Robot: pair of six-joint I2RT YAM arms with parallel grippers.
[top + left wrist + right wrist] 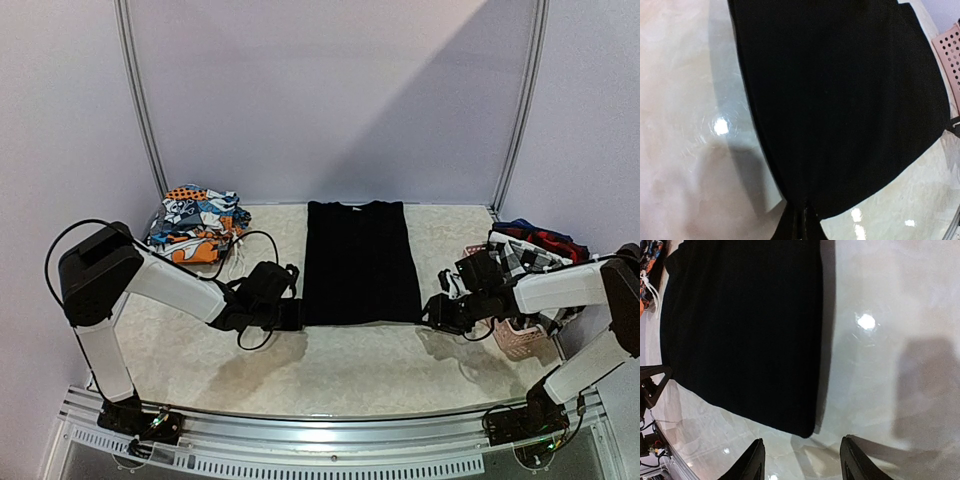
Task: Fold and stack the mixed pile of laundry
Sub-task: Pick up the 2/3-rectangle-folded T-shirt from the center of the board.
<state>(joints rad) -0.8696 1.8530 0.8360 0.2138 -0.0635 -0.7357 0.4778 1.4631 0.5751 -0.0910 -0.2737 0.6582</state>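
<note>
The right gripper takes hold of the black garment's free near corner next, opposite my left gripper, to fold the garment's near edge over evenly.
A large plain black garment lies flat in the middle of the table, folded into a long rectangle. My left gripper is shut on its near left corner; in the left wrist view the jaws pinch the black cloth. My right gripper is open and empty just off the near right corner; in the right wrist view its fingertips straddle bare table below the cloth corner. Orange-blue-white printed pieces lie at the back left. Checked and red/navy pieces sit at the right.
A pink perforated basket stands at the right edge under my right arm; it also shows in the left wrist view. A black cable loops near the left arm. The table's metal front rail runs along the bottom.
</note>
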